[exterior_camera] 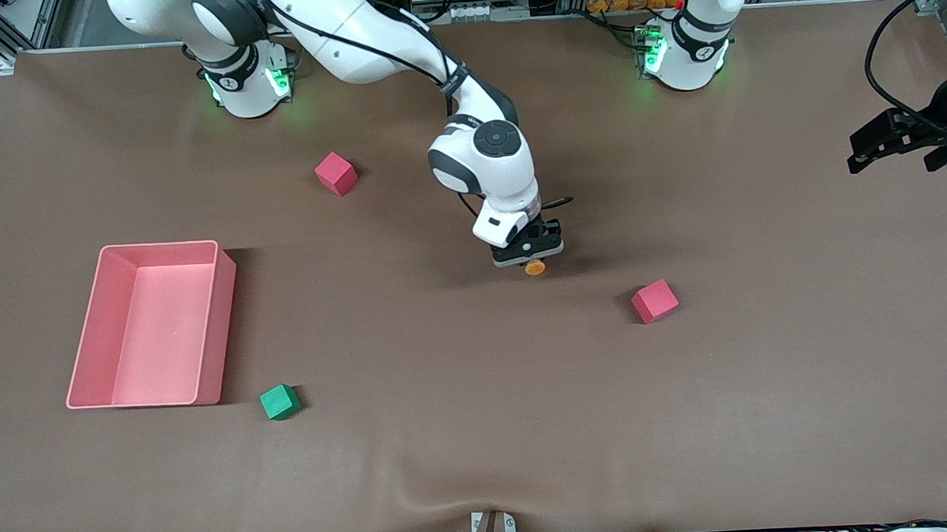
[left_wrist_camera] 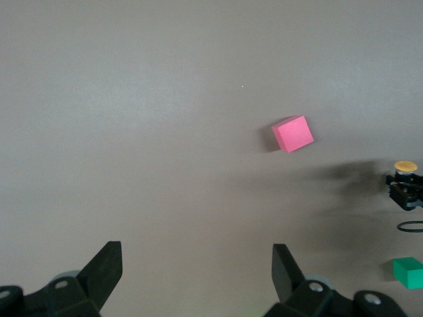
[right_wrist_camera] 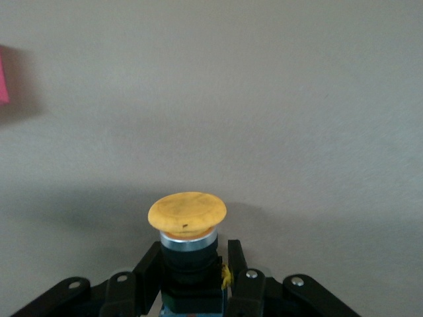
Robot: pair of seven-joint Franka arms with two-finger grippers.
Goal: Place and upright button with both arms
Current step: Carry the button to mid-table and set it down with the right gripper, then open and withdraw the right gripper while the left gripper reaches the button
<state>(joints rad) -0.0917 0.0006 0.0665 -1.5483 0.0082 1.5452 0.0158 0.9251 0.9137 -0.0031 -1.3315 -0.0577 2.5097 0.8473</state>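
Note:
I need to move the button (exterior_camera: 535,267) about 8 cm forward over the table with my right gripper before I release it. The orange cap is still short of the spot where the button should be set down.
The button (exterior_camera: 535,267) has an orange cap and a black body and is in the middle of the table. My right gripper (exterior_camera: 529,252) is shut on its body. In the right wrist view the cap (right_wrist_camera: 187,211) sticks out past the fingertips of the right gripper (right_wrist_camera: 193,263). Whether the button touches the table I cannot tell. The left gripper (exterior_camera: 892,143) hangs open and holds nothing, over the table's edge at the left arm's end, where that arm waits. Its own view shows the left gripper (left_wrist_camera: 196,269) spread wide, and the button (left_wrist_camera: 405,168) farther off.
A pink bin (exterior_camera: 219,328) stands toward the right arm's end. One pink cube (exterior_camera: 336,173) lies near the right arm's base. Another pink cube (exterior_camera: 654,300) lies beside the button, nearer the front camera. A green cube (exterior_camera: 280,402) sits by the bin's corner.

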